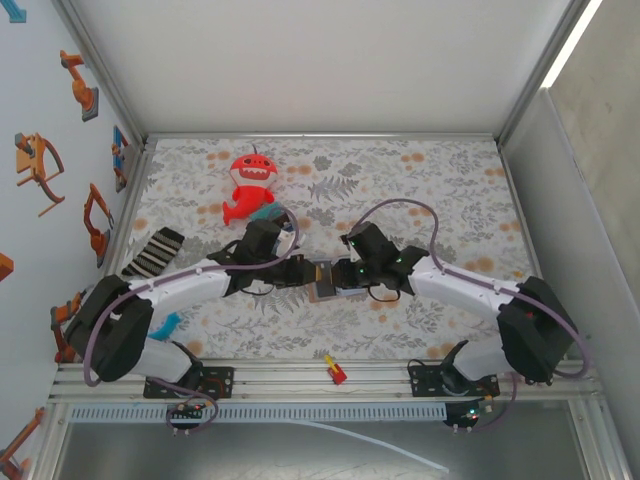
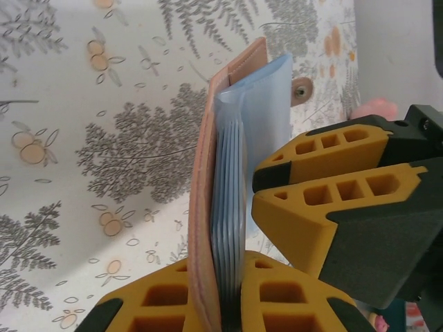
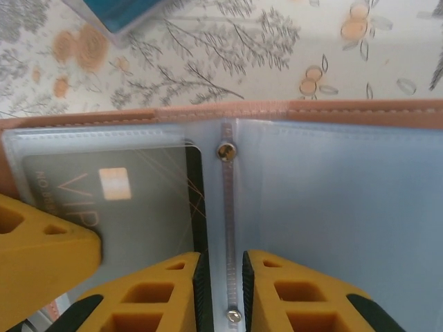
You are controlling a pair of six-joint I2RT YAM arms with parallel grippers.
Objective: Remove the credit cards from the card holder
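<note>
The tan card holder [image 1: 322, 281] is above the table and would fall if I opened now, so my left gripper should keep hold of the card holder and lower it about 6 cm first, then let go.
The tan card holder [image 1: 322, 281] is held up between both arms at the table's middle. My left gripper [image 1: 306, 272] is shut on it. In the left wrist view the leather cover [image 2: 203, 180] and its stack of pale blue sleeves [image 2: 232, 187] stand edge-on between the fingers of the left gripper [image 2: 232, 294]. The right gripper [image 1: 346, 274] faces the open inside. Its tips [image 3: 225, 257] stand a narrow gap apart on either side of the riveted spine strip [image 3: 225, 207], gripping nothing I can see. A dark VIP card [image 3: 124, 200] sits in the left sleeve.
A red plush toy [image 1: 251, 185] lies at the back left, with a blue-and-teal bundle [image 1: 266, 213] just in front of it. A striped cloth [image 1: 153, 252] is at the left edge. A small red and yellow item [image 1: 334, 371] rests on the front rail.
</note>
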